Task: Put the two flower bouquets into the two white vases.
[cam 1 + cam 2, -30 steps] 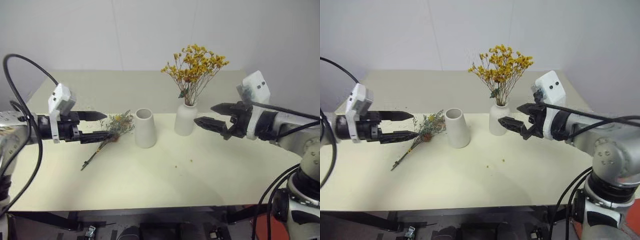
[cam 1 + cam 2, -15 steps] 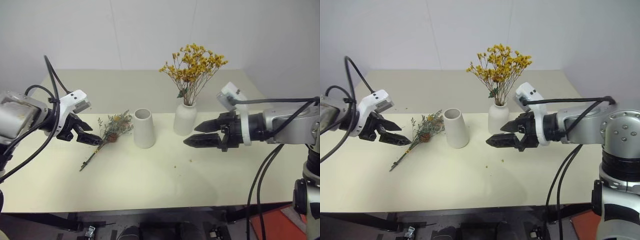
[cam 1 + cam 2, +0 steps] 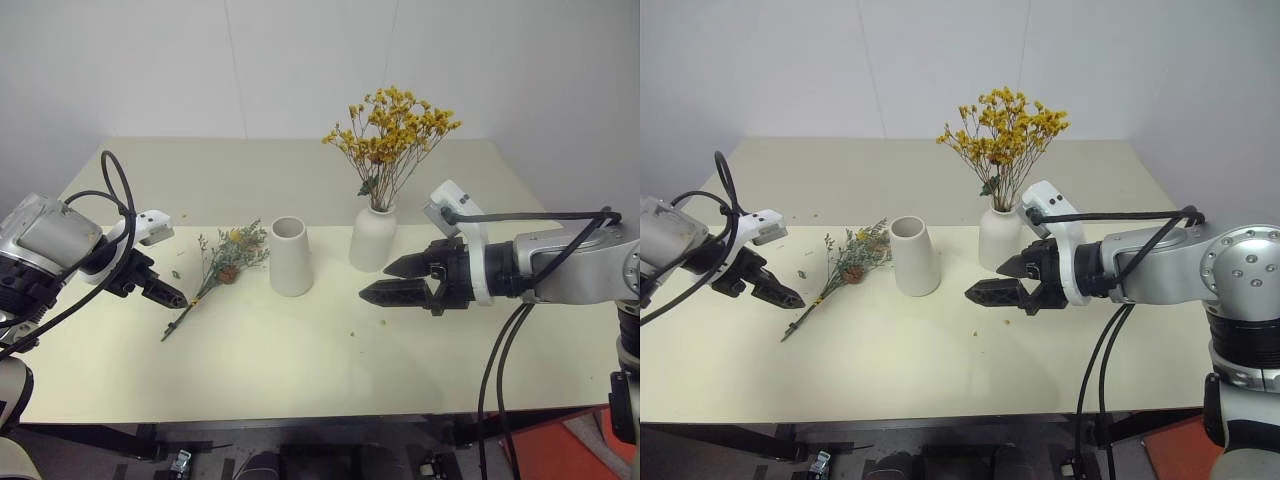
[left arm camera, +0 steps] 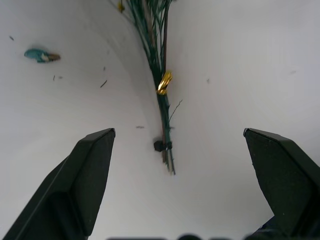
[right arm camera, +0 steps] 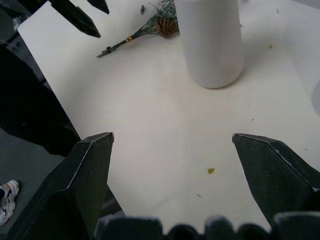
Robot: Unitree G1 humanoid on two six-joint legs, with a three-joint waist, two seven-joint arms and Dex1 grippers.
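Note:
The grey-green bouquet has to stand in the cone vase (image 3: 290, 257), so my left gripper next needs to grab the tied stems of the grey-green bouquet (image 3: 226, 262).
The smaller grey-green bouquet (image 3: 226, 262) lies flat on the table left of the wide-mouthed cone vase (image 3: 290, 257), which is empty. Its thin stem (image 4: 162, 95) carries a gold tie. My left gripper (image 3: 166, 293) hangs open just left of the stem's end, pointing down, with the stem between its spread fingers (image 4: 87, 170) and not touched. The yellow-orange bouquet (image 3: 392, 130) stands in the narrow-necked vase (image 3: 370, 238). My right gripper (image 3: 378, 281) is open and empty, low in front of that vase, and points toward the cone vase (image 5: 212, 45).
The cream table (image 3: 300, 370) carries small yellow crumbs (image 3: 352, 333) and a bluish scrap (image 4: 42, 55) near the stem. Its front edge runs close below both arms. A plain white wall stands behind it.
My left gripper has sunk and tipped downward beside the small bouquet's stem end. My right gripper turned a little and drifted left and lower, toward the cone vase. Both stayed open.

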